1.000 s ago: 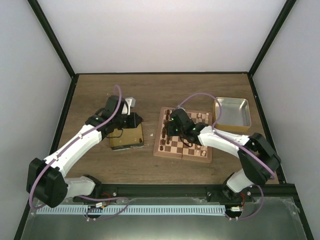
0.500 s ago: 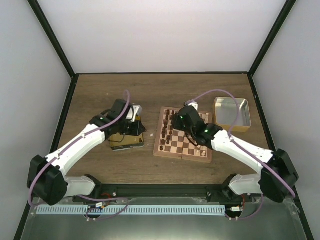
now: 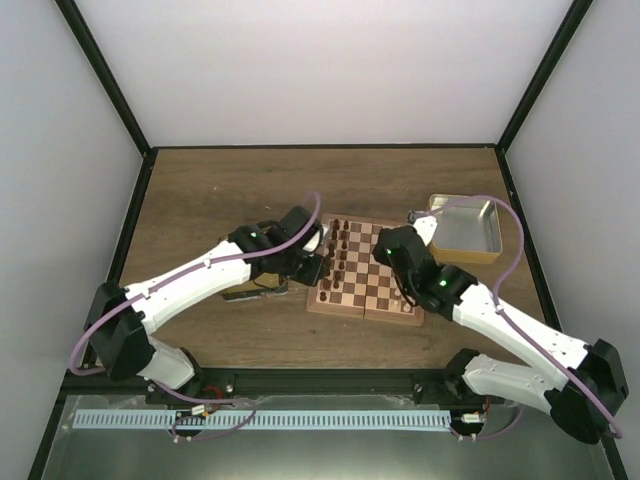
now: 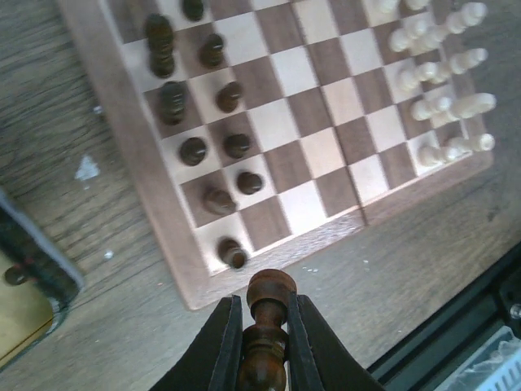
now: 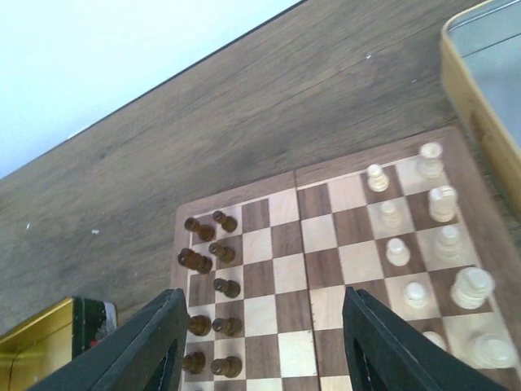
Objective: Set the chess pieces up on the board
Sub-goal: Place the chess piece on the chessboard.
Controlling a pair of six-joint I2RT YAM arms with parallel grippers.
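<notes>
The dark brown piece is above the border, short of the empty light square, so opening now would miss. My left gripper should lower the piece about 10 cm and move it about 7 cm to the right first, then let go.
The board [image 3: 365, 285] lies mid-table. Dark brown pieces [image 3: 340, 250] fill two columns on its left side, and cream pieces [image 4: 440, 65] stand along its right side. My left gripper [image 3: 318, 265] hangs at the board's left edge. In the left wrist view it [image 4: 264, 314] is shut on a dark brown piece [image 4: 269, 326], held above the border [image 4: 163, 236] near a corner piece [image 4: 232, 252]. My right gripper [image 3: 395, 258] is open and empty above the board [image 5: 281, 273], with its fingers [image 5: 155, 342] spread wide. The dark pieces [image 5: 213, 285] and cream pieces [image 5: 444, 236] show below it.
A silver tin [image 3: 465, 228] stands right of the board and also shows in the right wrist view [image 5: 488, 81]. A gold tin [image 3: 245, 290] lies left of the board, mostly hidden under the left arm; its corner shows in both wrist views [image 4: 24, 318] [image 5: 49, 342].
My left arm has swung right from the gold tin to the board's left edge, carrying the dark piece. My right arm has drawn back from the board's left side toward its right half.
</notes>
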